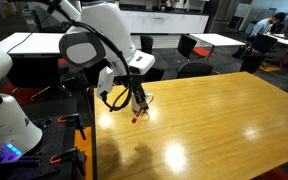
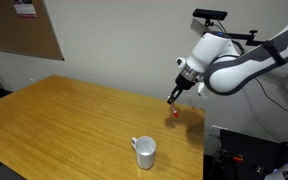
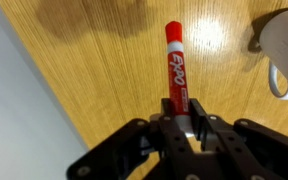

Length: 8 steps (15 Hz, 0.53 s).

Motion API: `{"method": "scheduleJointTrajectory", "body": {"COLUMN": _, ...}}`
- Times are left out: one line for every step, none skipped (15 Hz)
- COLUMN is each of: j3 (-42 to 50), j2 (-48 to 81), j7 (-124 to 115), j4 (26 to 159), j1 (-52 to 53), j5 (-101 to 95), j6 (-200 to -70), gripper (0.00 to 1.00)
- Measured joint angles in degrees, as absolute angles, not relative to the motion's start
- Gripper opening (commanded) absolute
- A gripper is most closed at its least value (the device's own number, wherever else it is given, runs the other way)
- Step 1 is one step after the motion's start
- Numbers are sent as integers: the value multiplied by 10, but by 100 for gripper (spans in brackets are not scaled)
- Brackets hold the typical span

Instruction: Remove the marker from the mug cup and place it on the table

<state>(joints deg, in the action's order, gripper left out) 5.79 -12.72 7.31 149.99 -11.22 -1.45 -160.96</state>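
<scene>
I need to lower the red marker closer to the table before I open my gripper, because it hangs tilted well above the table and would fall farther if I opened now.
My gripper (image 3: pixel 182 108) is shut on the red marker (image 3: pixel 174 62), which sticks out from between the fingers, with its free end well above the wooden table (image 3: pixel 104 70). In both exterior views the gripper (image 1: pixel 137 108) (image 2: pixel 174 98) holds the marker (image 1: pixel 135 118) (image 2: pixel 175 111) well above the table (image 1: pixel 204 120) (image 2: pixel 74 120), near one edge. The white mug cup (image 2: pixel 145 152) stands upright on the table, apart from the gripper; its handle side shows at the right edge of the wrist view (image 3: pixel 284 50). The mug is partly hidden behind the gripper in the exterior view that looks across the room.
White-topped tables (image 1: pixel 214 40) and chairs (image 1: pixel 189 47) stand further back. The rest of my white arm sits beside the table. A corkboard (image 2: pixel 19 30) hangs on the wall. Black equipment (image 2: pixel 249 155) stands past the table edge.
</scene>
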Motion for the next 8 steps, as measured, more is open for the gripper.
{"method": "scheduleJointTrajectory", "body": {"j3": 60, "j2": -117, "j7": 65, "j4": 1491, "j1": -114, "j5": -17, "j6": -1600, "gripper": 5}}
{"method": "scheduleJointTrajectory", "body": {"j3": 61, "j2": -105, "j7": 60, "j4": 1481, "j1": -115, "j5": -18, "j6": -1592, "gripper": 5}}
{"method": "scheduleJointTrajectory", "body": {"j3": 62, "j2": -91, "j7": 53, "j4": 1471, "j1": -115, "j5": -18, "j6": -1584, "gripper": 5}}
{"method": "scheduleJointTrajectory", "body": {"j3": 62, "j2": -75, "j7": 48, "j4": 1460, "j1": -115, "j5": -18, "j6": -1579, "gripper": 5}}
{"method": "scheduleJointTrajectory", "body": {"j3": 62, "j2": -58, "j7": 42, "j4": 1448, "j1": -115, "j5": -18, "j6": -1574, "gripper": 5}}
{"method": "scheduleJointTrajectory", "body": {"j3": 62, "j2": -43, "j7": 40, "j4": 1437, "j1": -115, "j5": -18, "j6": -1570, "gripper": 5}}
{"method": "scheduleJointTrajectory", "body": {"j3": 62, "j2": -26, "j7": 39, "j4": 1425, "j1": -115, "j5": -18, "j6": -1565, "gripper": 5}}
{"method": "scheduleJointTrajectory", "body": {"j3": 62, "j2": -10, "j7": 39, "j4": 1413, "j1": -114, "j5": -18, "j6": -1559, "gripper": 5}}
